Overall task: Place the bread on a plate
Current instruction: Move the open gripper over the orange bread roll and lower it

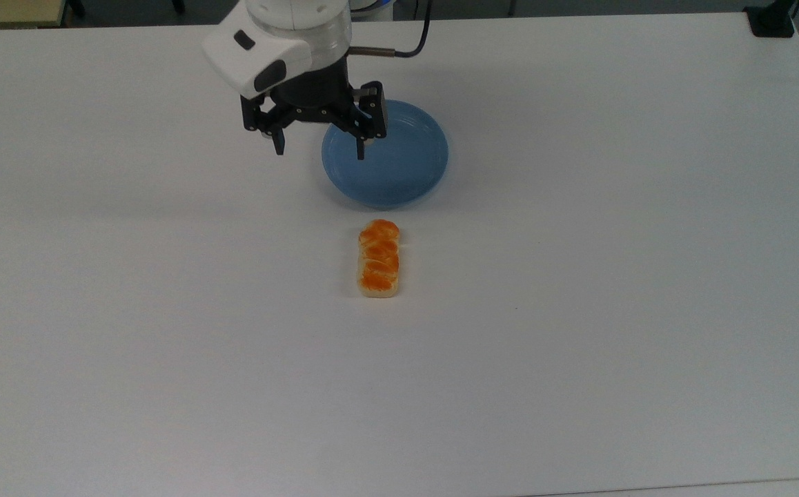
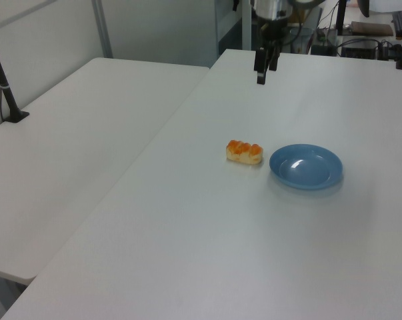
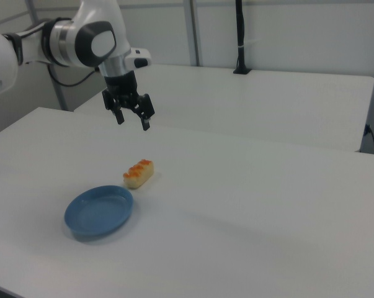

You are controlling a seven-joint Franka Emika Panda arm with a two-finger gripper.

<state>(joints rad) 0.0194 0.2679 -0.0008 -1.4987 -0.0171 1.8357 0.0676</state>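
Observation:
I will next set the small loaf on the blue plate (image 2: 306,167), so I need to grab the loaf (image 2: 235,150) with my gripper around its middle.
The bread (image 1: 379,259), a small orange-topped loaf with pale sides, lies on the white table just below the blue plate (image 1: 399,162) in the top view. It also lies beside the plate (image 2: 306,167) as the bread (image 2: 245,152) in the left view, and as the bread (image 3: 139,173) next to the plate (image 3: 100,211) in the right view. My gripper (image 1: 319,152) hangs open and empty in the air, over the plate's left rim in the top view. The gripper (image 3: 132,121) is well above the table, and the gripper (image 2: 263,73) sits high in the left view.
A second white table (image 2: 74,153) adjoins on the left view's left, with a black post (image 2: 4,90) clamped to it. A black clamp (image 1: 772,21) sits at the top view's upper right corner. Cables and equipment (image 2: 367,40) lie beyond the table's far edge.

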